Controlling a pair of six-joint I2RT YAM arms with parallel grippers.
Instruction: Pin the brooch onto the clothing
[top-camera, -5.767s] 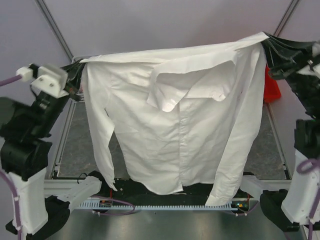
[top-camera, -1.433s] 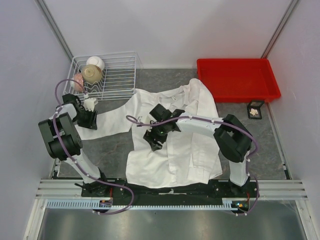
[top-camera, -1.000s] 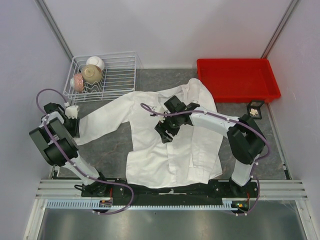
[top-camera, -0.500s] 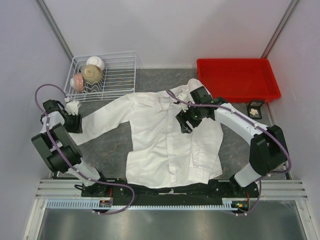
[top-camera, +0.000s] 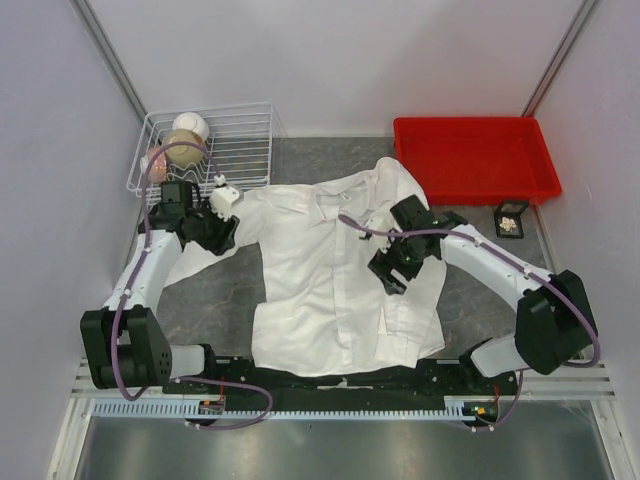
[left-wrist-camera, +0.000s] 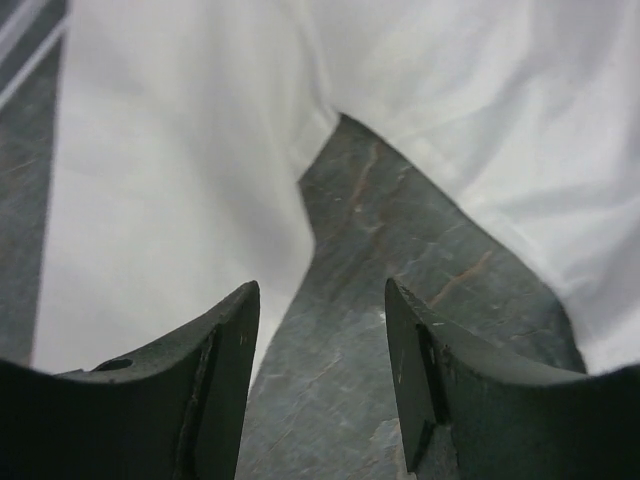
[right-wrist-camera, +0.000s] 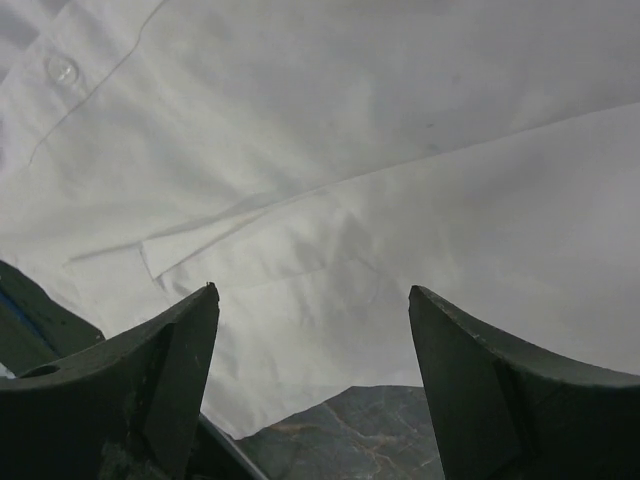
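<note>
The robot's right gripper will next grab the folded-over sleeve by its cuff (top-camera: 398, 343), to free the shirt's front (top-camera: 318, 280) for the brooch.
The clothing, a white collared shirt (top-camera: 330, 280), lies spread front-up on the grey table. The brooch (top-camera: 512, 225) is a small gold speck in an open black box to the right of the shirt, away from both grippers. My left gripper (top-camera: 215, 232) hovers by the shirt's left shoulder and sleeve. It is open, with bare table between its fingers (left-wrist-camera: 225, 350) and white cloth (left-wrist-camera: 180, 150) beyond the left gripper (left-wrist-camera: 320, 290). My right gripper (top-camera: 390, 272) hangs over the shirt's right front panel. The right gripper (right-wrist-camera: 313, 292) is open and empty above the white fabric (right-wrist-camera: 330, 170).
A white wire rack (top-camera: 240, 150) with bowls (top-camera: 180, 148) stands at the back left, close behind the left arm. A red tray (top-camera: 475, 160) sits at the back right. A shirt button (right-wrist-camera: 62, 70) shows in the right wrist view.
The left gripper came down, let go of the shirt, opened, and swung right toward the shirt's shoulder. The right gripper came down, opened wide and drifted toward the near right over the shirt front.
</note>
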